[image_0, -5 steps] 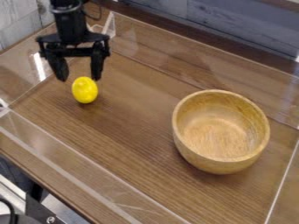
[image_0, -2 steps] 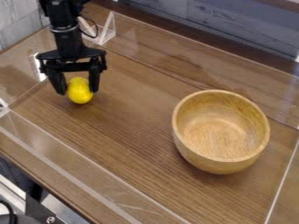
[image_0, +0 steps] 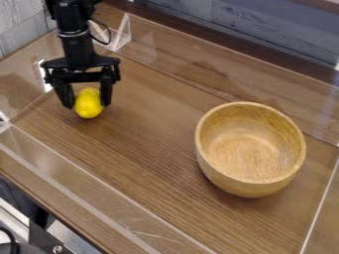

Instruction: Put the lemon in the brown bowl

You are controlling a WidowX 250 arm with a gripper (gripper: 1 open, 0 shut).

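Note:
The robot's gripper needs to close on the yellow lemon [image_0: 87, 104] now: its fingers reach down on both sides of the lemon, low over the wooden table, so they would hold it.
The small bright yellow lemon [image_0: 87, 104] lies on the wooden table at the left. My black gripper [image_0: 83, 95] points straight down over it, open, with one finger [image_0: 63, 91] left of the fruit and the other on its right. The fingers straddle the lemon; whether they touch it I cannot tell. The brown bowl [image_0: 251, 148], large, round, light wood with thick walls, stands upright and empty at the right, well apart from the gripper.
Clear acrylic walls [image_0: 159, 40] ring the table, with a low transparent edge along the front left. A grey plank wall rises behind. Bare wood tabletop [image_0: 153, 129] lies between lemon and bowl.
The gripper has come down and shifted left, from beside and above the lemon to straddling it. The jaws stayed open. The lemon has shifted slightly left; the bowl has not moved.

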